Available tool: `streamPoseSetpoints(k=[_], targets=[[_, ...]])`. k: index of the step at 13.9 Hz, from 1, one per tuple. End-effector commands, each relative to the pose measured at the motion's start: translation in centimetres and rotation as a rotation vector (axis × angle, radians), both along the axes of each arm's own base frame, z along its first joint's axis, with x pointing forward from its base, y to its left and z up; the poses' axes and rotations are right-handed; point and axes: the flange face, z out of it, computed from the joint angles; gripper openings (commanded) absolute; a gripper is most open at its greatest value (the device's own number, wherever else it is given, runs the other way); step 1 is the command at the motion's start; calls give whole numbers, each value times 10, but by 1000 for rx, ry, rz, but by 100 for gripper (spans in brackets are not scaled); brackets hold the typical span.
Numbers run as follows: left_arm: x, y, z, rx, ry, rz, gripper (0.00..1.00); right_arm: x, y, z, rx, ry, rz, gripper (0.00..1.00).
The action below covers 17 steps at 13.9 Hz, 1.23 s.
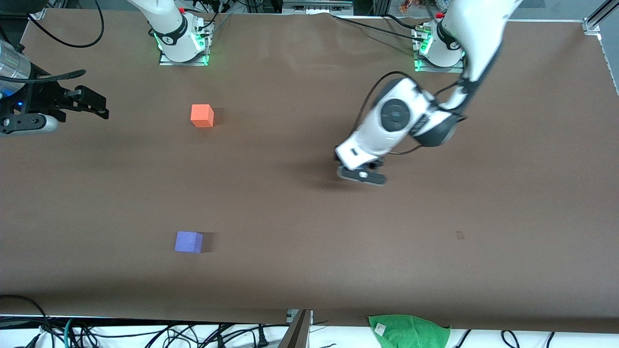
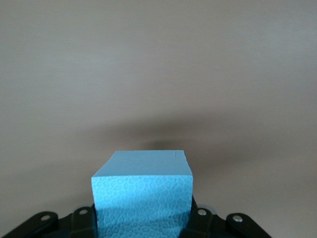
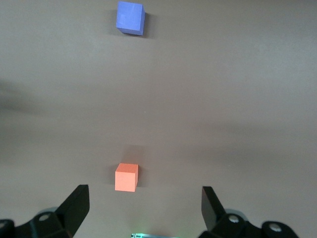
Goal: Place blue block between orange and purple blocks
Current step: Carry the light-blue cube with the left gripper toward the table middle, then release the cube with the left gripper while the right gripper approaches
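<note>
The blue block's lower edge (image 2: 150, 151) is above the tabletop, so my left gripper must lower it before releasing.
The blue block (image 2: 142, 191) is a light sky-blue cube clamped between the fingers of my left gripper (image 2: 142, 220). In the front view the left gripper (image 1: 361, 175) hangs low over the middle of the table, and the hand hides the block there. The orange block (image 1: 202, 116) sits nearer the robots' bases. The purple block (image 1: 188, 241) sits nearer the front camera, roughly in line with it. Both also show in the right wrist view, the orange block (image 3: 126, 177) and the purple block (image 3: 130, 18). My right gripper (image 1: 99, 106) waits open and empty at the right arm's end of the table, and it also shows in the right wrist view (image 3: 143, 198).
A brown mat (image 1: 309, 270) covers the table. A green cloth (image 1: 408, 331) lies off the table's edge nearest the front camera. Cables run along that edge and near the arm bases.
</note>
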Motion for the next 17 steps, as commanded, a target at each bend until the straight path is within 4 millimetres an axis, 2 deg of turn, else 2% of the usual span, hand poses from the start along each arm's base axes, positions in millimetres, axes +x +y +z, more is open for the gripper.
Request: streamPoseSetpoints(k=[1,2,6,8,9,10,13,16,17], targets=[[-16,-50,-43,5,-51,38,24,-3,0,5,-4,-10,1,100],[-28,-65,-57,23,-68,44,25,-2,0,5,-4,-12,1,100],[-61,-95,-92,55,-97,58,28,1,-1,4,-6,-21,-1,100],[-68,-100,-104,88,-119,63,39,2,1,3,-6,-23,4,100],[-69,-100,-106,97,-125,60,88,3,-1,2,-12,-25,-1,100],[-64,-97,-101,96,-132,64,100,9,-4,-3,-3,-36,-8,100],[-48,-87,-79,78,-151,100,100,21,-4,-12,5,-64,0,100],[-31,-73,-17,50,-166,157,100,31,-4,-34,-12,-30,1,100],[-25,-67,3,44,-146,191,100,37,-2,-51,-19,-3,4,100]])
